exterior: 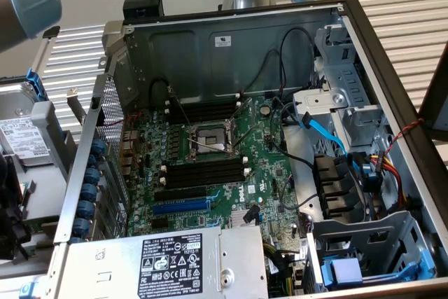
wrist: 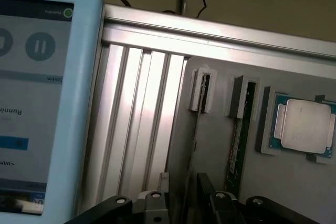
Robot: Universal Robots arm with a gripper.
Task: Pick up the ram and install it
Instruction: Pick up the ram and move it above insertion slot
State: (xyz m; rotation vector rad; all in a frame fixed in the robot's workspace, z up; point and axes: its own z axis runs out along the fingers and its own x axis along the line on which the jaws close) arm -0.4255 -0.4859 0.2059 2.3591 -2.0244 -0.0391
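My gripper will next pick up the ram by the bare middle of its upper edge (wrist: 186, 190), because the holder's grey post (wrist: 203, 89) is around the ram's end.
In the wrist view the ram (wrist: 236, 145), a thin green stick, stands on edge in a groove of a grey holder block (wrist: 215, 145). My gripper (wrist: 184, 200) is open above this block with a second thin ram stick standing between its fingers. The gap lines up with the neighbouring groove (wrist: 196, 124), and the ram passes just outside one dark finger (wrist: 206, 190). In the exterior view the gripper shows only partly, at the left edge, and the ram does not show. There the motherboard's long black memory slots (exterior: 203, 173) stand empty inside the open computer case (exterior: 378, 103).
A silver processor chip (wrist: 303, 127) lies in a recess of the holder block. A tablet-like screen (wrist: 37, 103) stands beside it on the ribbed aluminium table (wrist: 136, 119). The case holds a blue expansion slot (exterior: 180, 206), a processor socket (exterior: 210, 138), cables and a power supply (exterior: 175, 264).
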